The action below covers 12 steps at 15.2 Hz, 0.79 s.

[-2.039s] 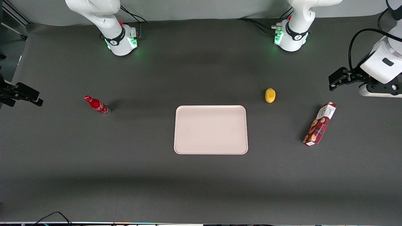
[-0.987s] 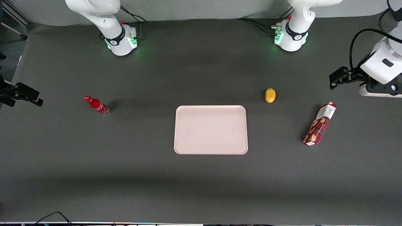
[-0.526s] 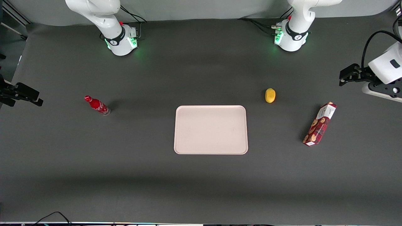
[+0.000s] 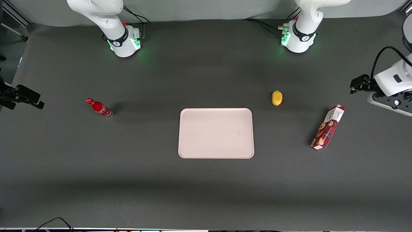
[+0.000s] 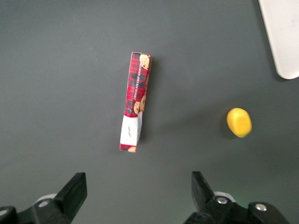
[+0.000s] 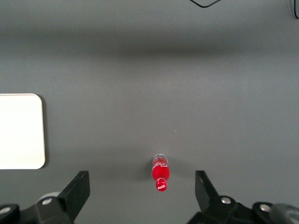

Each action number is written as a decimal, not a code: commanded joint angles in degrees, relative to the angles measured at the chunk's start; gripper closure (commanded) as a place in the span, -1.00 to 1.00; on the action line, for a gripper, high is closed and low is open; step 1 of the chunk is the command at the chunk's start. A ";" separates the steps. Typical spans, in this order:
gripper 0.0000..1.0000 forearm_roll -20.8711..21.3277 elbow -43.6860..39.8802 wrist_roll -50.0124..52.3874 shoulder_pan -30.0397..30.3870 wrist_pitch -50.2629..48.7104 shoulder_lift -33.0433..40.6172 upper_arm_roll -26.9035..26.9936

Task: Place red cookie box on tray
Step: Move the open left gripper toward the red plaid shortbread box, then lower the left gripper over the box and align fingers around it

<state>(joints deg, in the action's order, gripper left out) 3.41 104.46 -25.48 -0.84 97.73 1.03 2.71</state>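
My gripper still needs to grab the red cookie box around its middle as the next step, so that it can place the box on the tray (image 4: 215, 133).
The red cookie box (image 4: 327, 127) lies flat on the dark table toward the working arm's end, well apart from the pale pink tray (image 4: 215, 133) in the middle. The plaid box (image 5: 135, 100) has its white end pointing toward my fingers in the left wrist view, where a corner of the tray (image 5: 285, 32) also shows. My gripper (image 4: 355, 85) hangs above the table, farther from the front camera than the box and not touching it. It is open (image 5: 137, 181), with only bare table between its fingers.
A yellow lemon-like object (image 4: 276, 98) sits between the tray and the box, slightly farther from the front camera; the left wrist view shows this lemon (image 5: 239, 122) too. A small red bottle (image 4: 99, 108) lies toward the parked arm's end.
My gripper has drifted toward the working arm's end of the table and a little nearer the front camera. The box, tray, lemon and bottle have not moved.
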 commanded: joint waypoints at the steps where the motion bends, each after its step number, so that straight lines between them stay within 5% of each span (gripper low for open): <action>1: -1.00 0.63 12.40 -5.80 -0.21 13.06 2.58 3.17; 6: -1.00 0.19 25.07 -5.90 -0.30 32.15 1.62 4.15; 12: -1.00 0.19 25.62 -8.45 -0.48 43.05 -6.20 4.15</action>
<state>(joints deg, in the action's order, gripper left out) 3.51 130.14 -31.88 -0.90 135.94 -1.95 6.60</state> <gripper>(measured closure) 0.000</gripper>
